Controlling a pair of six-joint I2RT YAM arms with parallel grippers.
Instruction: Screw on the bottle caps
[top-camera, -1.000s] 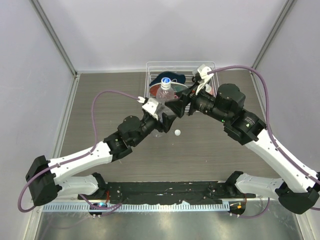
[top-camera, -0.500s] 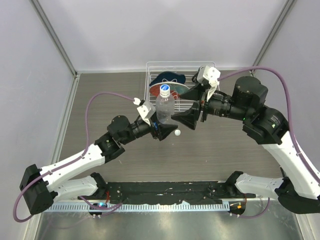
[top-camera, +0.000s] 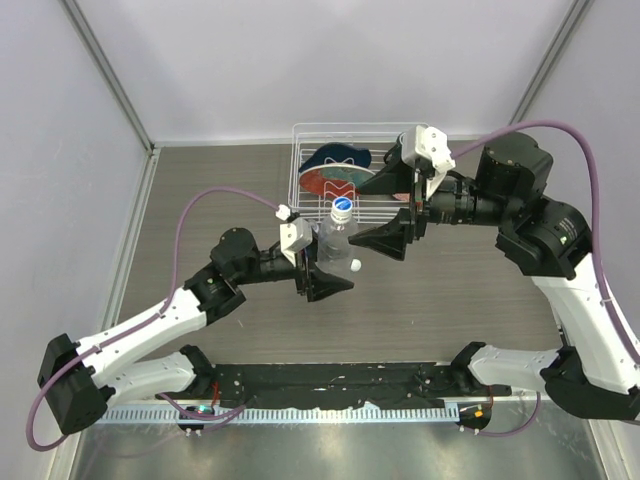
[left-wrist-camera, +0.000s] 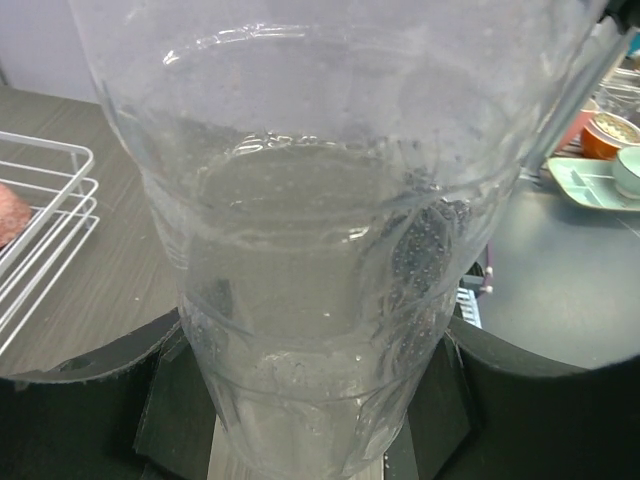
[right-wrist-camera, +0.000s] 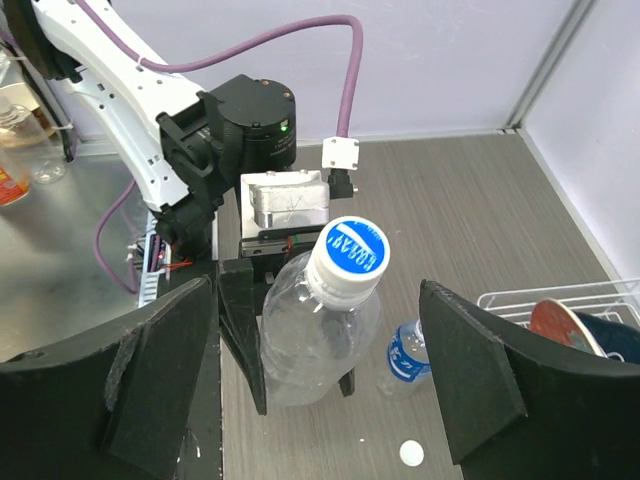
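My right gripper's fingers are open and don't reach the cap (top-camera: 342, 208) (right-wrist-camera: 348, 261) yet, so they would miss it if I closed now. I need to first move my right gripper about 2 cm to the left, toward the cap.
My left gripper (top-camera: 325, 268) is shut on the lower body of the plain clear bottle (top-camera: 336, 238) and holds it tilted above the table. The bottle fills the left wrist view (left-wrist-camera: 320, 250). A white cap with a blue top (right-wrist-camera: 346, 256) sits on its neck. My right gripper (top-camera: 392, 213) is open and empty, with its fingers (right-wrist-camera: 478, 372) spread wide on either side of the capped bottle (right-wrist-camera: 312, 345) and apart from it. The blue-labelled bottle (right-wrist-camera: 404, 356) stands uncapped on the table. A loose white cap (right-wrist-camera: 410, 453) lies near it, and shows in the top view (top-camera: 354, 265).
A white wire rack (top-camera: 360, 126) stands at the back of the table, holding a dark blue item (top-camera: 335, 158) and a red plate (top-camera: 335, 181). Its corner shows in the left wrist view (left-wrist-camera: 40, 230). Grey walls close in both sides.
My right gripper has moved up and stands open. My left gripper has carried the capped bottle toward the near side.
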